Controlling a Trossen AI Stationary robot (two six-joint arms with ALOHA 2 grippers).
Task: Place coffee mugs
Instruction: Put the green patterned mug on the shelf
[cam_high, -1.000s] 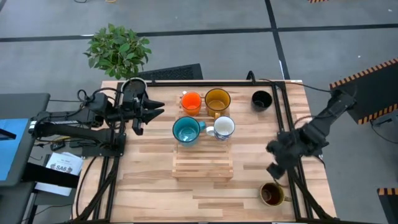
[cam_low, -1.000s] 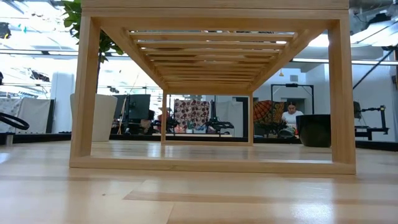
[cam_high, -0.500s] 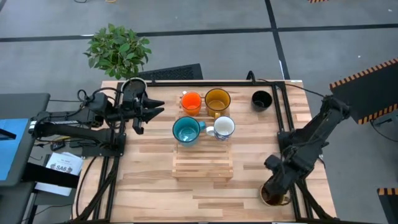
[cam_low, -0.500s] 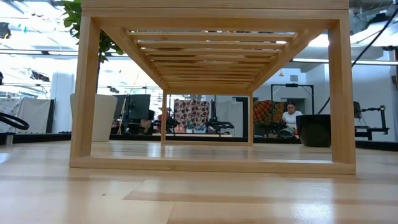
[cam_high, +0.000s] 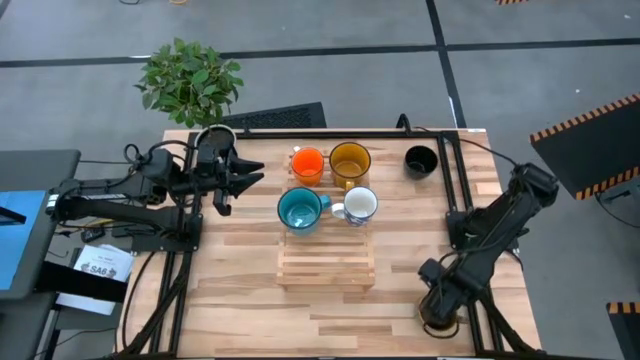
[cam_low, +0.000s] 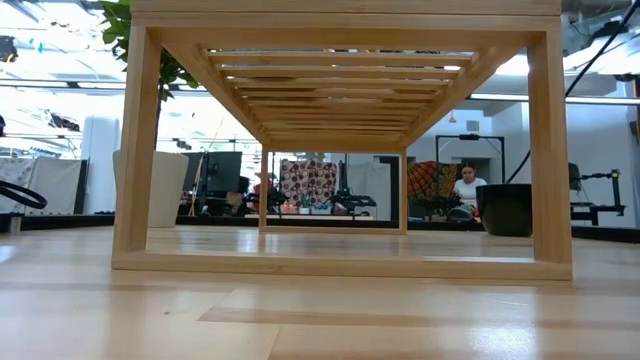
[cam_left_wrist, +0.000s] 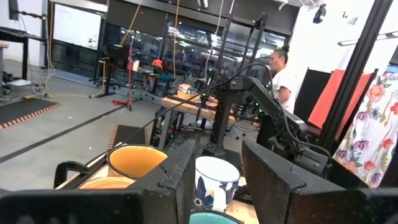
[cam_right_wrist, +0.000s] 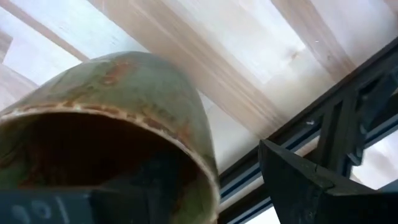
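My right gripper grabs the brown mug (cam_right_wrist: 118, 99) by its rim (cam_right_wrist: 205, 168) next, to place it with the grouped coffee mugs.
The brown mug (cam_high: 440, 314) stands near the table's near right corner, mostly under my right gripper (cam_high: 436, 305). In the right wrist view the brown mug (cam_right_wrist: 118, 99) fills the lower left of the picture. My right gripper (cam_right_wrist: 224, 180) is open, one finger over the mug's hollow and the other outside its wall, with a gap showing. The orange mug (cam_high: 307, 163), amber mug (cam_high: 350, 160), teal mug (cam_high: 299, 209) and white mug (cam_high: 359, 205) stand grouped mid-table. The black mug (cam_high: 421, 160) stands alone toward the far right. My left gripper (cam_high: 248, 178) waits open to the left of the group.
A slatted wooden rack (cam_high: 326, 265) sits on the table beneath the mug group and fills the low view (cam_low: 340, 140). Black frame rails (cam_high: 466, 215) run along the table's right side next to the brown mug. A potted plant (cam_high: 190, 80) stands at the far left corner.
My right gripper has moved toward the table's near edge and down, from beside the frame rail to directly over the brown mug. The mugs have stayed where they were.
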